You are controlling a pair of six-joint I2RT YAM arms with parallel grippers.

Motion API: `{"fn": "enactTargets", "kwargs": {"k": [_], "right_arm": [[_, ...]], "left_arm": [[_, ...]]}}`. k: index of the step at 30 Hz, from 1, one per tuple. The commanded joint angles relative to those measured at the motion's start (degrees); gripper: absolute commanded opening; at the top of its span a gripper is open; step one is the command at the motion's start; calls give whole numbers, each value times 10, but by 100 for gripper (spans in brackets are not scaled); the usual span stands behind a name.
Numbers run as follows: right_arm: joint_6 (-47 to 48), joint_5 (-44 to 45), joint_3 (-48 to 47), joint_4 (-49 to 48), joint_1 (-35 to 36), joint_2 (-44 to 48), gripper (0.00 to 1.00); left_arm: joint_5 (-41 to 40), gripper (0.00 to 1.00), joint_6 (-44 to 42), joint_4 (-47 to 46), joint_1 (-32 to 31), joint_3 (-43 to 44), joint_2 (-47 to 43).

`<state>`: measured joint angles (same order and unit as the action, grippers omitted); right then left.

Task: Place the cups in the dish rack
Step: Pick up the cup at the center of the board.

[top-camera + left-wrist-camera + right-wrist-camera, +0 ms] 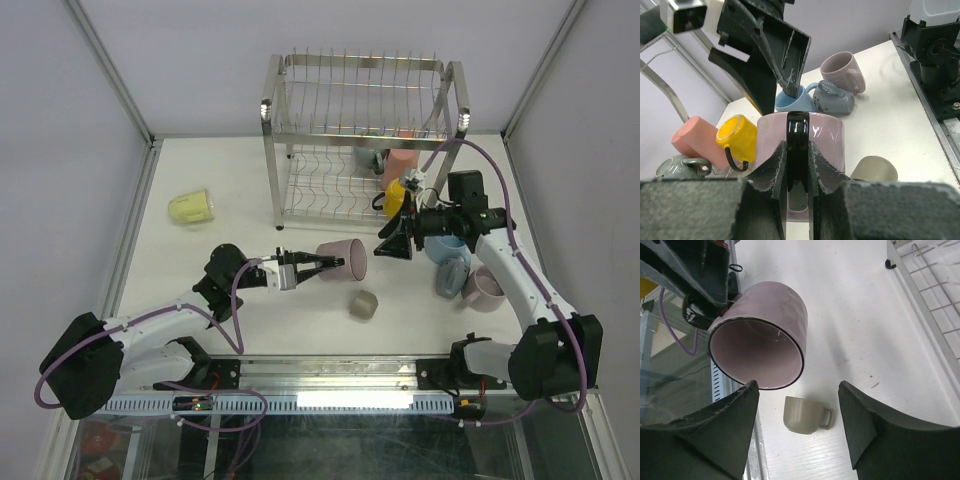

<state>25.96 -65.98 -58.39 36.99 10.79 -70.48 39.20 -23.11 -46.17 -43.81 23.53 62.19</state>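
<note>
The pale pink cup's black rim is the part my right gripper should grab next, away from the handle. The cup's handle is already held by my left gripper, while the rim is free.
A pale pink cup (pixel 345 257) with a black rim hangs on its side above the table. My left gripper (pixel 322 265) is shut on its black handle (pixel 797 137), pinched between both pads. My right gripper (pixel 386 245) stands open just right of the cup's mouth (pixel 756 352), holding nothing. In the right wrist view its fingers frame a small grey-beige cup (pixel 805 414) on the table. The steel dish rack (pixel 300 75) stands at the back. On its lower tier sit a pink cup (pixel 400 160), a yellow cup (pixel 396 194) and a grey-green cup (pixel 367 157).
A pale yellow cup (pixel 193 207) lies on its side at the far left. Under my right arm cluster a light blue cup (pixel 446 250), a grey-blue cup (pixel 452 279) and a mauve cup (pixel 486 289). The beige cup (pixel 362 304) sits near the front rail.
</note>
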Motion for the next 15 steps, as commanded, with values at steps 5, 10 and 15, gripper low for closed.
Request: {"fn": "enactTargets", "kwargs": {"k": [5, 10, 15], "right_arm": [[-183, 11, 53, -160, -2, 27, 68], [-217, -33, 100, -221, 3, 30, 68], [-238, -49, 124, -262, 20, 28, 68]], "left_arm": [[45, 0, -28, -72, -1, 50, -19], [50, 0, -1, -127, -1, 52, 1], [51, 0, 25, -178, -7, 52, 31]]}}
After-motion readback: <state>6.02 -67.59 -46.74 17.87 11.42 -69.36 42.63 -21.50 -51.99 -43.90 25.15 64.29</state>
